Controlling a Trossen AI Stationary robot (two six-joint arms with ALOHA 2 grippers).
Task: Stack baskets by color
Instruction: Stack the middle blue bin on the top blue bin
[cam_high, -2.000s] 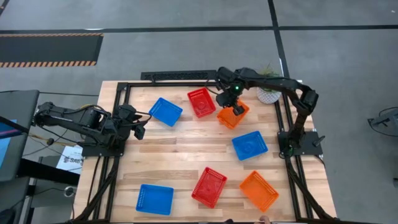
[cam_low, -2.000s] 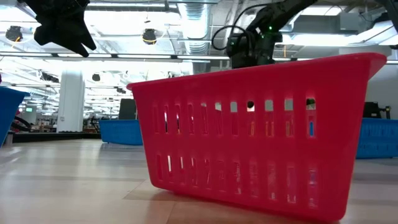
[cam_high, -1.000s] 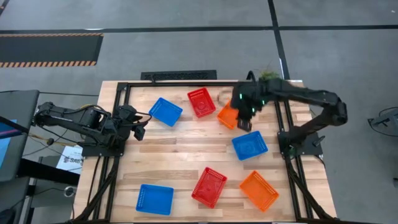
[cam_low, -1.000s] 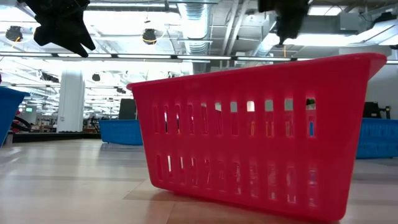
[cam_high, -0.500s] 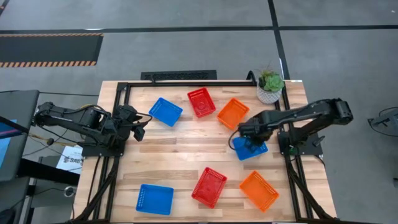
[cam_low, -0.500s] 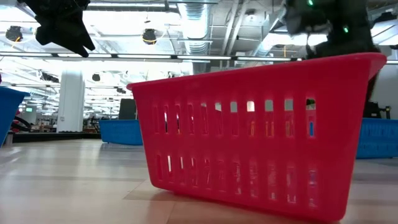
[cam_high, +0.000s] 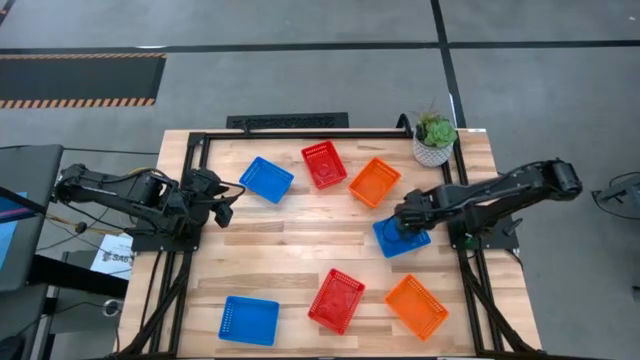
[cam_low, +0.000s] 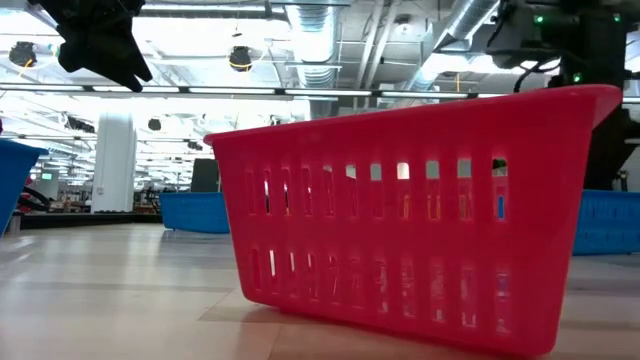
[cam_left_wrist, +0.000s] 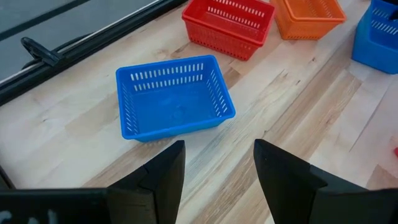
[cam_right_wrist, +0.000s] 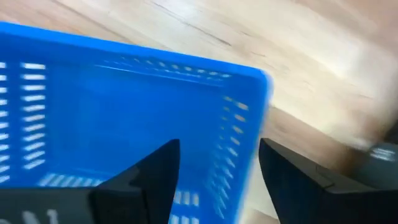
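My right gripper should grab the basket by the rim of its end (cam_right_wrist: 254, 143) next, to stack the blue basket with another blue basket.
Seven baskets show in the high view. Far row: blue (cam_high: 266, 178), red (cam_high: 324, 164), orange (cam_high: 375, 181). Near row: blue (cam_high: 249, 320), red (cam_high: 336, 299), orange (cam_high: 416, 306). A third blue basket (cam_high: 402, 236) lies at mid right. My right gripper (cam_high: 406, 221) points down over it, open. In its wrist view, the gripper (cam_right_wrist: 217, 180) has one finger inside and one outside the basket's end wall (cam_right_wrist: 245, 140); no touch shows. My left gripper (cam_high: 222, 206) waits at the left, open (cam_left_wrist: 217, 171), aimed at the far blue basket (cam_left_wrist: 174, 96).
A white pot with a green plant (cam_high: 434, 138) stands at the far right corner. A black frame (cam_high: 300, 135) runs round the table. In the low view the near red basket (cam_low: 420, 210) fills the foreground and hides my right gripper's fingers. Bare wood lies mid table.
My right gripper has left the far orange basket. It swung toward the table's near and right side, came down and rolled about its own axis. It now stands low over the mid-right blue basket. No basket has moved.
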